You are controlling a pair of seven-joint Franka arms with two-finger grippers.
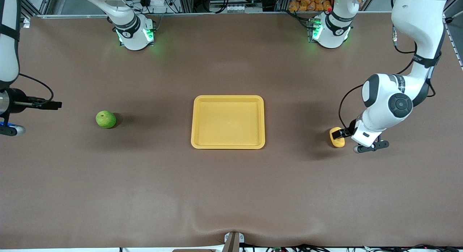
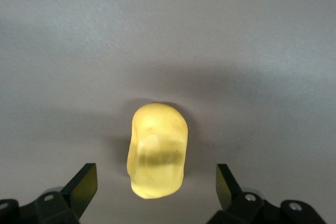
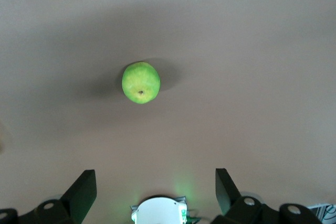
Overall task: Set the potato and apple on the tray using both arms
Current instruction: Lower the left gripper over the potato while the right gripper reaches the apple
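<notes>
The potato (image 1: pixel 336 141) needs to go on the yellow tray (image 1: pixel 228 143), so my left gripper should next pinch the potato by its long sides.
The yellow tray (image 1: pixel 228 143) lies empty in the middle of the table. The yellow potato (image 1: pixel 336 141) lies on the table toward the left arm's end. My left gripper (image 1: pixel 340 135) is open and low over it. In the left wrist view the potato (image 2: pixel 157 150) has one end between the open fingers (image 2: pixel 84 184) of my left gripper (image 2: pixel 156 184), untouched. The green apple (image 1: pixel 105 119) lies toward the right arm's end. My right gripper (image 1: pixel 50 104) is open and empty, up in the air apart from the apple. The right wrist view shows the apple (image 3: pixel 140 82) well below my right gripper (image 3: pixel 155 187).
The brown table cloth (image 1: pixel 231 194) is bare around the tray, with wide room between it and each fruit. The arms' green-lit bases (image 1: pixel 135 34) stand along the table's edge farthest from the front camera. A small clamp (image 1: pixel 233 241) sits at the nearest edge.
</notes>
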